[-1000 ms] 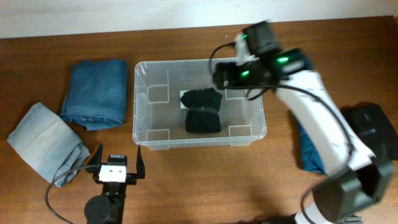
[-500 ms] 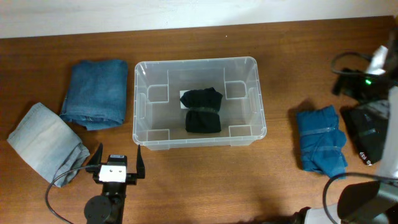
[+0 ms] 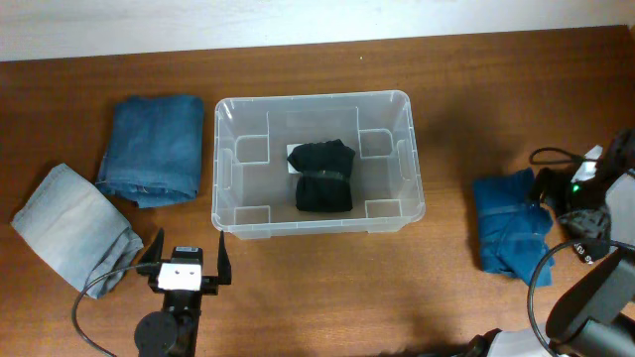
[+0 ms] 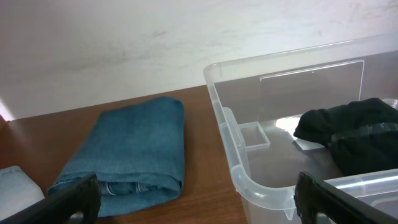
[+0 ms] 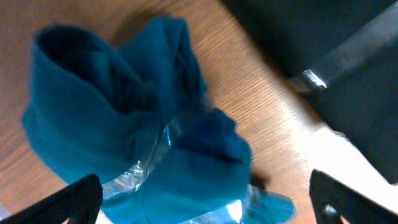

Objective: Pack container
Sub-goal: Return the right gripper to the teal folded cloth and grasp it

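Observation:
Next, my right gripper grabs the teal garment (image 5: 137,130) by its banded edge beside the black object. The garment's far side stays free to settle into the container.
The clear container (image 3: 313,97) stands mid-table and holds one black folded garment (image 3: 322,177). It also shows in the left wrist view (image 4: 249,180), with the black garment (image 4: 354,127) inside. A teal-blue bundled garment (image 3: 508,233) with a clear band lies on the table to the right. My right gripper (image 3: 549,188) is open just above its right edge. In the right wrist view the teal garment (image 5: 137,130) fills the space between the open fingers (image 5: 205,199). My left gripper (image 3: 187,248) is open and empty in front of the container's left corner (image 4: 199,202).
A folded dark-blue denim piece (image 3: 154,147) lies left of the container, also in the left wrist view (image 4: 134,149). A light grey-blue folded piece (image 3: 69,226) lies at the far left. A black object (image 5: 348,93) sits beside the teal garment at the right edge.
My right arm has swung from over the container's back right corner to the far right and come down over the teal garment. The left arm has not moved.

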{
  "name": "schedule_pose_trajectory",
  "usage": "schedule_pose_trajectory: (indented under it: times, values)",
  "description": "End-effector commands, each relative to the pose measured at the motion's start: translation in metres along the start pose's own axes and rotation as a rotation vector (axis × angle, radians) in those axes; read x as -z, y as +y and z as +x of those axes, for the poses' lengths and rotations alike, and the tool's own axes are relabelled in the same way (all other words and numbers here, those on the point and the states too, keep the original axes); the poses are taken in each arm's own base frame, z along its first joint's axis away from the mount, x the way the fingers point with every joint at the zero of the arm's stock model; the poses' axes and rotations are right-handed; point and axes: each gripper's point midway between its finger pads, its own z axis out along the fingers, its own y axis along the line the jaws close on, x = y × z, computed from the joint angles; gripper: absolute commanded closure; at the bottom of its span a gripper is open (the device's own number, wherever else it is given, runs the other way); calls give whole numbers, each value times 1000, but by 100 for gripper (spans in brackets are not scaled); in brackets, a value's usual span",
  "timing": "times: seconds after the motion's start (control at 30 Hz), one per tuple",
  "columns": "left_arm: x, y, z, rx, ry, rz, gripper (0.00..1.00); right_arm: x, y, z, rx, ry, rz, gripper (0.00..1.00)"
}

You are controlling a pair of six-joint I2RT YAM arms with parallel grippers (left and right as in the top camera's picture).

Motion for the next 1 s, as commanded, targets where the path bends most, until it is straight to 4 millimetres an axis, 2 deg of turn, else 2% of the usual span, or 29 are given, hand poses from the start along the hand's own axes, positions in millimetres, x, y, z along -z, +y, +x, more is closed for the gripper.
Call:
schedule_pose_trajectory:
  times: [0.0, 0.13, 0.23, 0.3, 0.37, 0.47, 0.5, 0.6, 0.7, 0.87, 0.97]
  values:
    - [0, -1, 1, -17, -3, 8, 1, -20, 7, 15, 31, 16, -55, 2]
    - [0, -1, 1, -17, -3, 8, 1, -35, 25, 24, 19, 40, -174, 1]
    - [0, -1, 1, -17, -3, 8, 1, -42, 36, 38, -68, 115, -243, 1]
    - [0, -1, 1, -17, -3, 8, 1, -38, 51, 44, -91, 150, -335, 1]
    - [0, -1, 1, -17, -3, 8, 1, -27, 76, 47, -124, 176, -489, 1]
    - [0, -1, 1, -17, -3, 8, 1, -18, 89, 47, -178, 198, -574, 1]
    - [0, -1, 1, -17, -3, 8, 1, -21, 85, 47, -174, 194, -549, 1]
    - [0, -1, 1, -16, -3, 8, 1, -40, 42, 51, -153, 185, -270, 1]
    - [0, -1, 1, -17, -3, 8, 1, -45, 16, 53, -140, 178, -117, 1]
    - [0, -1, 1, -17, -3, 8, 1, -48, 22, 39, -116, 121, -133, 1]
    - [0, -1, 1, -17, -3, 8, 1, -49, 33, 32, -74, 93, -139, 1]
